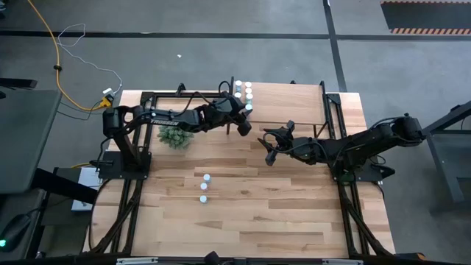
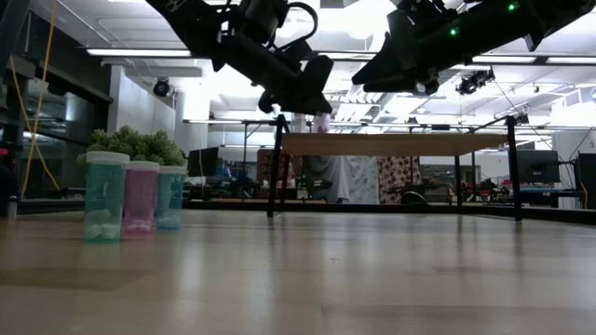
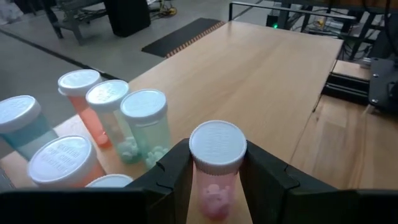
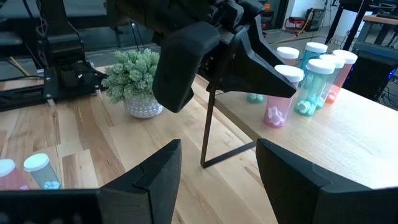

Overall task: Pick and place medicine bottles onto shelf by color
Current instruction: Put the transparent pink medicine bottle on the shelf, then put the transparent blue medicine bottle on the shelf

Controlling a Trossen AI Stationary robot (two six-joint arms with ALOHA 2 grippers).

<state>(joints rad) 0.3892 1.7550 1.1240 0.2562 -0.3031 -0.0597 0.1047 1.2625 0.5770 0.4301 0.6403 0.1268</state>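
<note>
My left gripper is holding the pink bottle's base (image 3: 216, 211) low over the shelf board (image 3: 249, 99) beside the other bottles, and the bottle would stand if I opened my fingers now.
My left gripper (image 1: 244, 121) is over the left end of the light-wood shelf (image 3: 267, 68), shut on a pink medicine bottle with a white cap (image 3: 216, 149). Several other capped bottles (image 3: 127, 118), teal, orange-pink and bluish, stand in a cluster on the shelf's left end, just beside it. Three more bottles (image 2: 140, 195) stand upright on the tabletop: teal, pink and blue. My right gripper (image 4: 217, 180) hovers open over the table just in front of the shelf, with nothing between its fingers. My left gripper pinches the pink bottle's body just under the cap (image 3: 214, 186) between its two fingers, one on each side. The fingers come nearly level from the table's left, tipped slightly down. The bottle is upright (image 4: 277, 109), low over the shelf board; I cannot tell whether its base touches.
A bushy green plant in a white pot (image 1: 175, 136) stands on the table left of the shelf. The shelf's thin black legs (image 4: 208, 127) rise from the tabletop. Most of the shelf board to the right of the bottles is bare wood (image 1: 294, 99).
</note>
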